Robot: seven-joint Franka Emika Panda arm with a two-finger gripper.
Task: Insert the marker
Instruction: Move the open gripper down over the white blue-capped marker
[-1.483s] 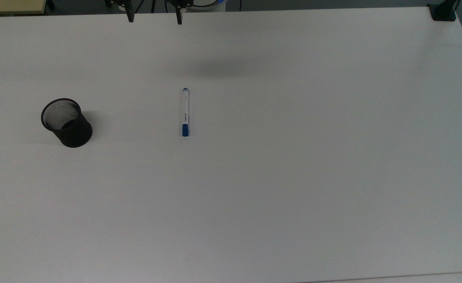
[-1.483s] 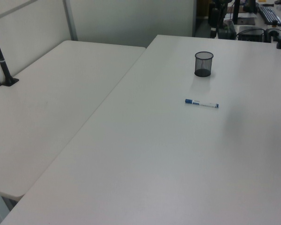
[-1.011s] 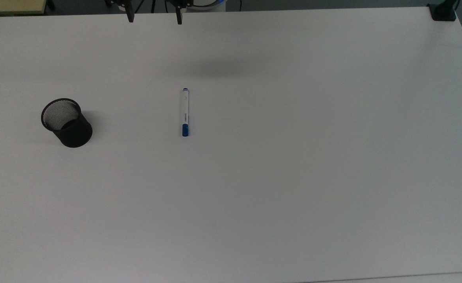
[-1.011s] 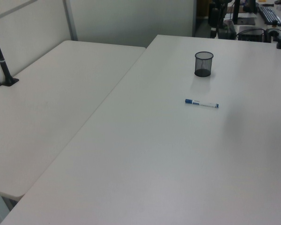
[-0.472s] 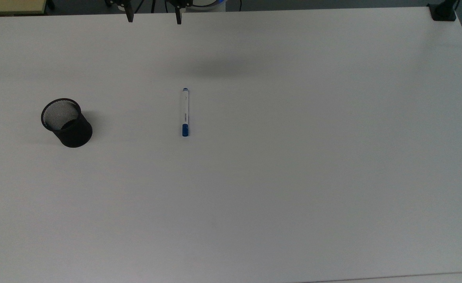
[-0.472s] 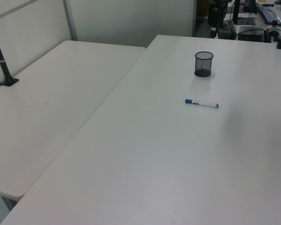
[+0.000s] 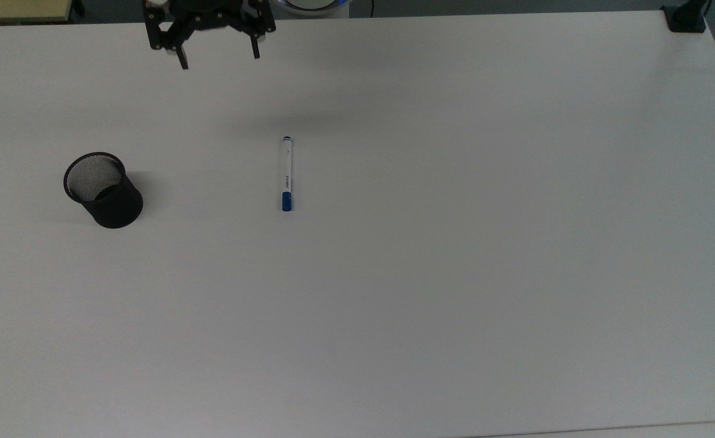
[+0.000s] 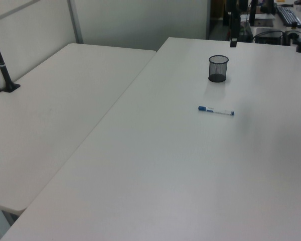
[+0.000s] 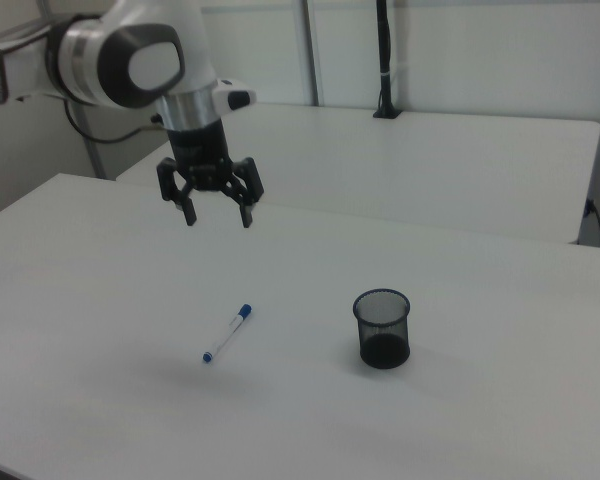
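I need to insert the marker into the black mesh cup (image 8: 217, 69), so next my gripper needs to grab the marker by its blue end with the cap (image 8: 202, 108).
The marker (image 7: 286, 173) lies flat on the white table (image 7: 454, 274), its blue cap toward the top view's bottom; it also shows in the left view (image 8: 215, 110) and the right view (image 9: 228, 333). A black mesh cup (image 7: 103, 190) stands upright well off to the top view's left of the marker (image 8: 217, 69) (image 9: 382, 328). My gripper (image 7: 218, 59) hangs in the air above the table's far edge, open with nothing between its fingers. In the right view the gripper (image 9: 218, 220) is high above and behind the marker. One fingertip (image 8: 233, 43) shows in the left view above the cup.
A black clamp (image 7: 686, 18) sits on the table's corner at the top view's upper right. A second white table (image 8: 50, 110) adjoins on the left view's left, with a black post (image 8: 2, 65) on it. A keyboard (image 8: 290, 15) lies beyond the far edge.
My gripper has come further into the top view, down and toward the top view's left. Its shadow has slid closer to the marker. Marker and cup have not moved.
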